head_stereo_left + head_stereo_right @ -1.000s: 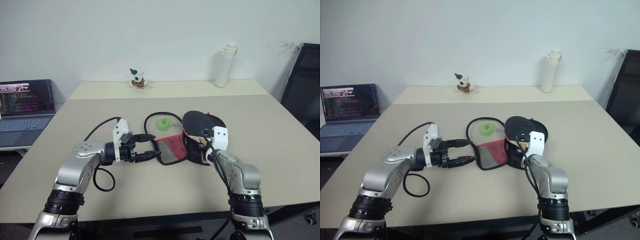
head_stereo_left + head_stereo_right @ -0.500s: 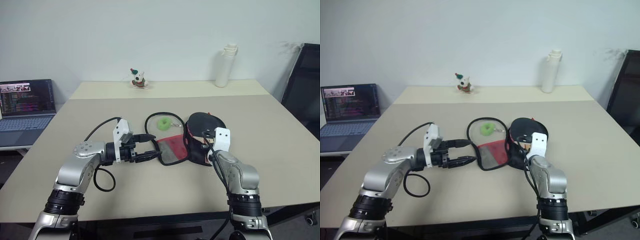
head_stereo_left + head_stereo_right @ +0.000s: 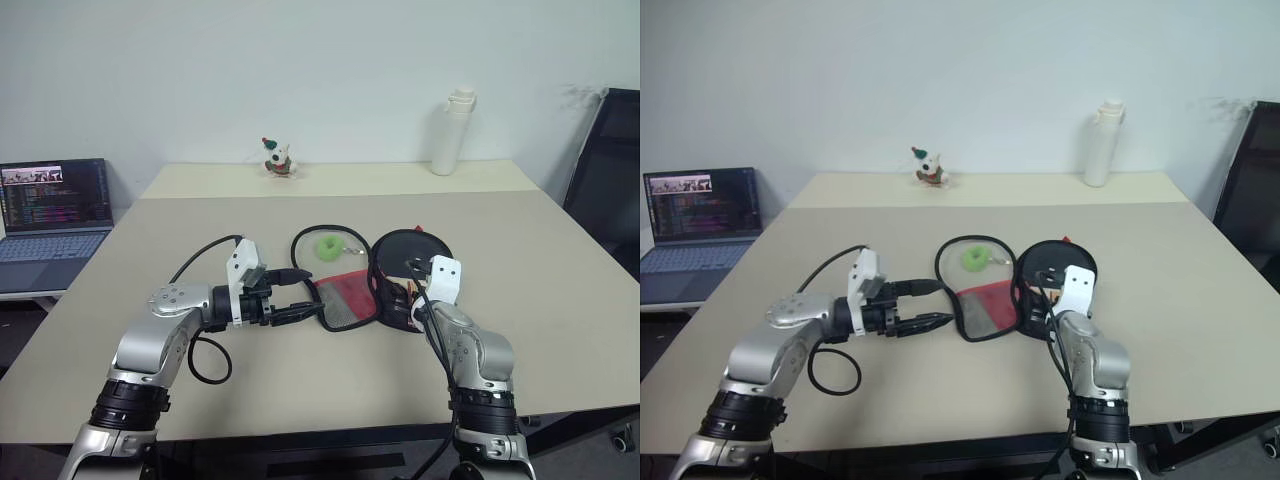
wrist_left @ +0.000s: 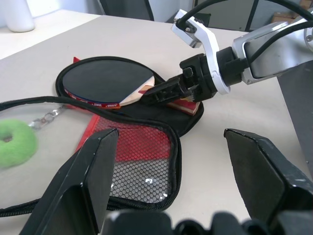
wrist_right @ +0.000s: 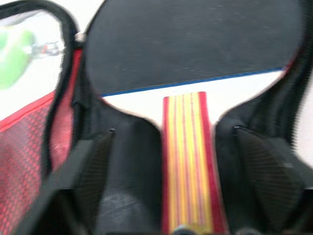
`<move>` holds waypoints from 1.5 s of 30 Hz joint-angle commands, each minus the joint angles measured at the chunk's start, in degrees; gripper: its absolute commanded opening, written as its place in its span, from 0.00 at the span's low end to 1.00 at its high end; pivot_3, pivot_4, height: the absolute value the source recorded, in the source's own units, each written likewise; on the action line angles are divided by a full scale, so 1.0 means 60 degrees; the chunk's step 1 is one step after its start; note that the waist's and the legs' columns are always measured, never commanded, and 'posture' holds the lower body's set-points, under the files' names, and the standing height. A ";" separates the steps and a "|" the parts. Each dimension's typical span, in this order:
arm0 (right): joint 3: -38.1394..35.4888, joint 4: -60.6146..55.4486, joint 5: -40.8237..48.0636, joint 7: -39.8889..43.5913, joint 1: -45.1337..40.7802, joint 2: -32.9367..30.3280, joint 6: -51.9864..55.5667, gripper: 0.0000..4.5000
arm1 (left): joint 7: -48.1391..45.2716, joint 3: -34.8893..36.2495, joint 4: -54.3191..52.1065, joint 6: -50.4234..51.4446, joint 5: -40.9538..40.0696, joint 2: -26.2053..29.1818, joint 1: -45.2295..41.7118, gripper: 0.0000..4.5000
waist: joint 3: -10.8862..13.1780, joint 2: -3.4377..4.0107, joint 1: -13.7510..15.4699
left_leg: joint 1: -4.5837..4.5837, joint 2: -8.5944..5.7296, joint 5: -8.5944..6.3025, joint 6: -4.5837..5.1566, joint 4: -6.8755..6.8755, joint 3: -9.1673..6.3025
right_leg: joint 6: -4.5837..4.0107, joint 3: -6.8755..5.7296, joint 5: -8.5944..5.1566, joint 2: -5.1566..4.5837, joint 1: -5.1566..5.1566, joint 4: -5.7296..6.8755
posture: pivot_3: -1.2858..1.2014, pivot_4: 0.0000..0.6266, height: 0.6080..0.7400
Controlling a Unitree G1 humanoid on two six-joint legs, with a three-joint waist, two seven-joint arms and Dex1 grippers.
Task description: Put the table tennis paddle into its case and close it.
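The flap lies folded open to the left of the case. My left gripper should next shut its fingers and push the flap [image 3: 318, 299] up from beneath to close the case.
The table tennis paddle [image 3: 405, 250] lies flat, black face up, in the right half of the open case [image 3: 340, 297]. Its striped handle [image 5: 188, 147] points toward me. My right gripper [image 3: 398, 292] is open, one finger on each side of the handle. The case's flap of red mesh [image 4: 137, 152] and clear panel lies spread to the left, a green ring [image 3: 327, 247] under it. My left gripper [image 3: 313, 289] is open well above the table at the flap's left edge, holding nothing.
An open laptop [image 3: 55, 205] stands on a side desk at the left. A white bottle [image 3: 450, 132] and a small figurine [image 3: 277, 158] stand at the table's [image 3: 540, 260] far edge. A black chair [image 3: 610, 180] is at the right.
The paddle's head, tilted up before, has sunk flat into the case. My right gripper has opened around the handle. The left arm has kept still.
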 commanded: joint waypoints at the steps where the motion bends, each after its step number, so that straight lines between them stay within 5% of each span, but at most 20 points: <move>1: 0.0772 -0.1726 0.0706 0.1388 0.0109 -0.0660 0.0484 0.99 | 0.0200 0.0215 0.0038 -0.0281 0.0123 0.0083 0.0032 0.84 | 0.0000 0.0000 0.0002 | -0.0001 0.0000 0.0000 0.0000 0.0000 0.0001 | -0.0001 0.0001 0.0001 0.0000 0.0000 -0.0002 | 0.52 0.24 1.00; 5: 0.1545 -0.3639 0.1898 0.3606 0.0480 -0.2485 0.1306 0.99 | 0.0715 0.0385 0.0878 -0.0775 0.0543 0.0035 -0.0177 0.84 | 0.0001 0.0001 0.0013 | 0.0000 0.0002 -0.0001 0.0001 -0.0001 -0.0002 | 0.0002 -0.0003 -0.0001 0.0002 0.0001 -0.0005 | 0.52 0.24 1.00; 10: 0.1019 -0.4580 0.3132 0.5390 0.0373 -0.4520 0.1678 1.00 | 0.1467 0.0020 0.2974 -0.1792 0.1754 0.0006 -0.1024 0.80 | -0.0003 -0.0006 0.0045 | 0.0006 -0.0010 -0.0001 0.0002 0.0007 -0.0008 | 0.0035 -0.0024 -0.0021 0.0004 0.0013 -0.0004 | 0.52 0.24 1.00; 21: 0.0733 -0.4239 0.3250 0.5415 0.0156 -0.5181 0.1597 1.00 | 0.2388 -0.0475 0.7459 -0.3301 0.3356 -0.0864 -0.3151 0.01 | -0.0007 -0.0014 0.0041 | -0.0002 -0.0020 -0.0001 0.0002 0.0008 0.0001 | 0.0002 -0.0028 -0.0001 0.0009 0.0012 -0.0014 | 0.52 0.24 1.00; 31: 0.0721 -0.4422 0.3233 0.5274 0.0442 -0.5358 0.1568 1.00 | 0.3201 -0.0692 1.0714 -0.4667 0.4300 -0.1891 -0.4712 0.01 | -0.0010 -0.0020 0.0054 | -0.0005 -0.0025 -0.0001 0.0003 0.0009 0.0006 | 0.0000 -0.0047 0.0001 0.0008 0.0011 -0.0014 | 0.52 0.24 1.00; 45: -0.0739 -0.4276 0.3390 0.5732 0.1430 -0.6987 0.1574 1.00 | 0.2883 -0.0546 1.1409 -0.5574 0.4185 -0.4121 -0.7352 0.01 | -0.0006 -0.0038 0.0213 | -0.0024 -0.0051 -0.0003 0.0004 0.0021 0.0025 | 0.0007 -0.0063 -0.0001 0.0004 0.0015 -0.0028 | 0.52 0.24 1.00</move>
